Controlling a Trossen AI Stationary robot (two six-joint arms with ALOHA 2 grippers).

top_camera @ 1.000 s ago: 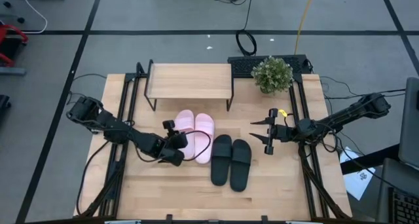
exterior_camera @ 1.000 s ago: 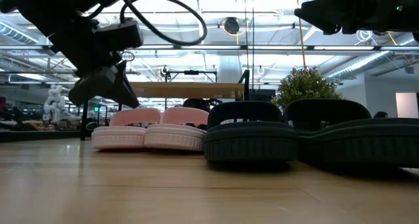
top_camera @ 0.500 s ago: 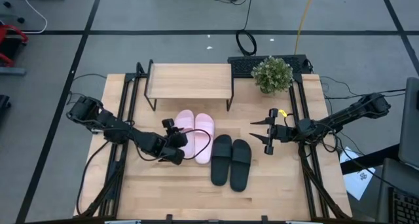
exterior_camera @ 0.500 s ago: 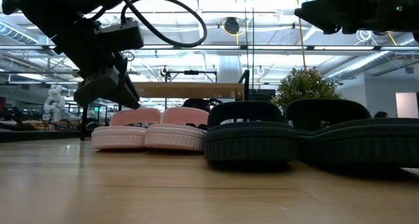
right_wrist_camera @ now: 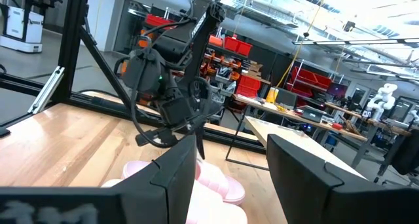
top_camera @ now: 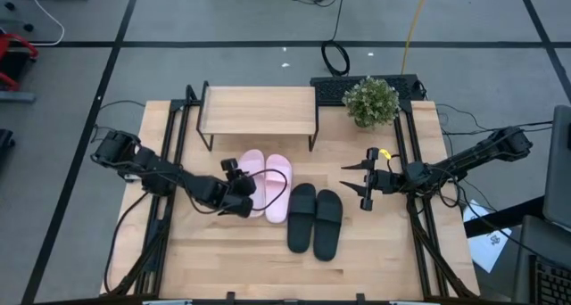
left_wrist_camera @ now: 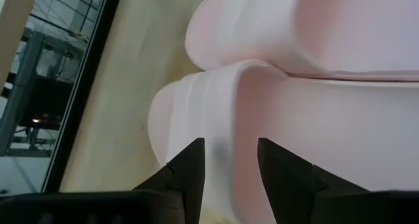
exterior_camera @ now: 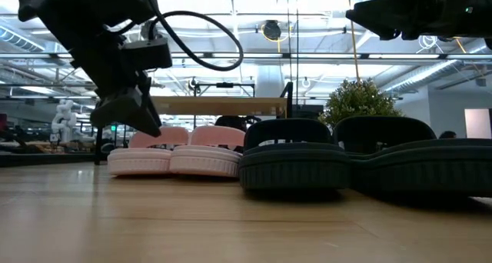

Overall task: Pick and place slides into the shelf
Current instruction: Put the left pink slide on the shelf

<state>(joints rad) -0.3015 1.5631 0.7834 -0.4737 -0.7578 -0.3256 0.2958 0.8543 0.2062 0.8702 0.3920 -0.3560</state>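
Observation:
My left gripper grabs the pink slide by its strap's side edge next, to place it on the shelf [top_camera: 259, 109].
Two light pink slides [top_camera: 268, 182] lie side by side in front of the shelf [top_camera: 259, 109], soles on the table. Two black slides [top_camera: 314, 220] lie to their right, nearer me. My left gripper [top_camera: 243, 201] is open and hangs over the strap of the left pink slide [left_wrist_camera: 222, 112]. One finger stands on each side of the edge of that slide's strap. My right gripper [top_camera: 350, 178] is open and waits in the air to the right of the black slides [exterior_camera: 361, 159]. The shelf's wooden board [exterior_camera: 223, 105] shows behind the pink slides [exterior_camera: 173, 151]. My left gripper comes slanting down from the table's left over the edge of the left pink slide's strap. Its fingers [left_wrist_camera: 193, 162] stand on either side of the rim. I cannot tell whether they touch it. The slide lies flat on the table.
A potted plant [top_camera: 370, 100] stands at the far right of the table, beside the shelf, with a keyboard [top_camera: 335, 89] behind it. Bare wood [top_camera: 232, 260] stretches along the near edge. Black frame rails [top_camera: 174, 136] run along both sides of the table.
My left gripper has moved a little toward the far edge, over the strap of the left pink slide. The slides have not moved.

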